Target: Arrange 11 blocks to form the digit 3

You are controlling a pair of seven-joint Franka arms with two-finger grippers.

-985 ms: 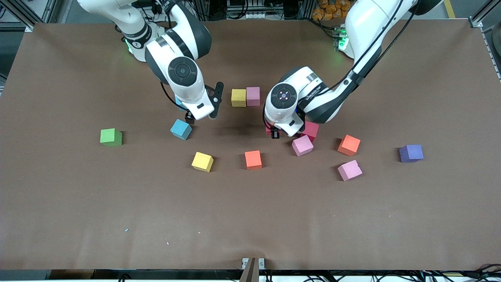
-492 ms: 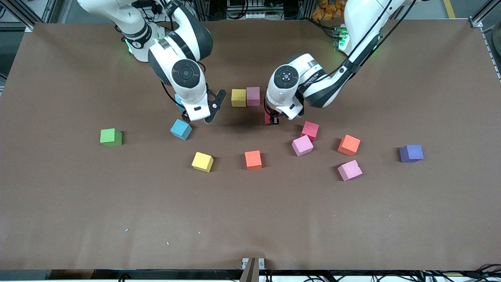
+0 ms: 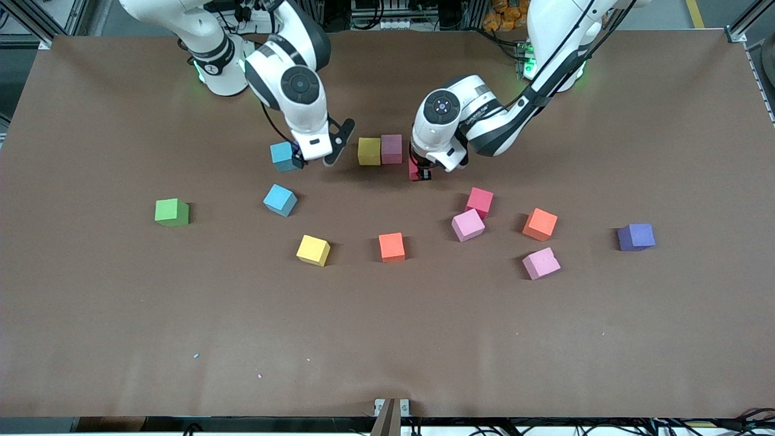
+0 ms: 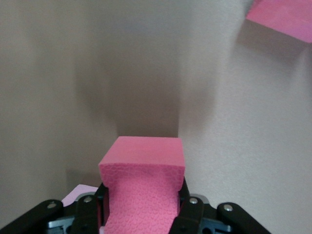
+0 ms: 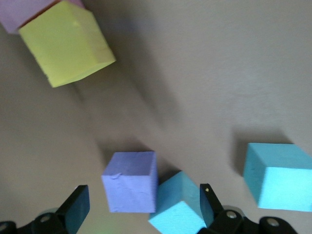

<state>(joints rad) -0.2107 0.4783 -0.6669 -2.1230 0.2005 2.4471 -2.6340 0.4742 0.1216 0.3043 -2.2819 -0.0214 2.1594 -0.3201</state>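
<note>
The robot's right gripper will next grab the violet-blue block by its opposite sides, to extend the digit 3 beside the yellow block [image 3: 369, 151].
My left gripper [image 3: 421, 173] is shut on a red block [image 3: 414, 169], held low beside the pink block [image 3: 392, 148] that touches a yellow block [image 3: 369, 151]. The left wrist view shows the red block [image 4: 144, 178] squeezed between the fingers. My right gripper [image 3: 315, 160] stands open by a blue block [image 3: 282, 155]. In the right wrist view a violet-blue block [image 5: 130, 180] and a blue block [image 5: 178, 209] lie between its fingers [image 5: 78, 207]. Loose blocks nearer the camera: blue [image 3: 280, 200], yellow [image 3: 313, 250], orange [image 3: 392, 247], red [image 3: 480, 200], pink [image 3: 467, 224], orange [image 3: 539, 224], pink [image 3: 540, 263], purple [image 3: 636, 237].
A green cube [image 3: 172, 212] sits alone toward the right arm's end of the brown table [image 3: 387, 339]. The quarter of the table nearest the camera is bare. The table's edge runs close to both arm bases.
My left gripper carried the red block away from the red and pink pair toward the arm bases, up beside the pink-and-yellow pair. My right gripper, still open, moved off the nearer blue block to the farther one.
</note>
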